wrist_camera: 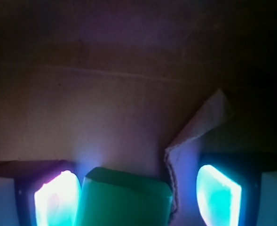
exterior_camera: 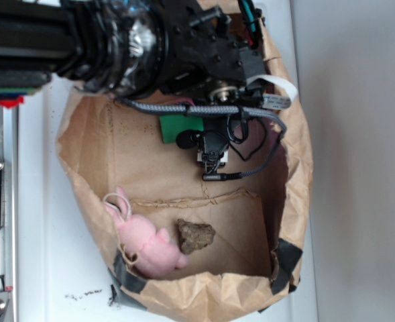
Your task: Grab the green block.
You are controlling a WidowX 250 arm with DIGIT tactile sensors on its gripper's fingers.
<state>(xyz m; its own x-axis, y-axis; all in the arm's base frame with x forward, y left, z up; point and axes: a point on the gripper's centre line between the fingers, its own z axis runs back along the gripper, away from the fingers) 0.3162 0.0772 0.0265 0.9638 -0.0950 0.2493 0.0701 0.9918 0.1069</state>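
My gripper closes on the green block now, since my glowing fingers stand on either side of the block and closing now would catch it.
The green block lies flat on the floor of the brown paper bag, at the far end, partly hidden under my arm. My gripper reaches down into the bag beside it. In the wrist view the green block sits between my two glowing pads. The left pad is right next to the block. The right pad stands apart from it, with a gap. The gripper is open around the block.
A pink plush toy and a lumpy brown rock lie at the near end of the bag. A torn paper flap rises between the block and the right pad. The bag walls stand close around the gripper.
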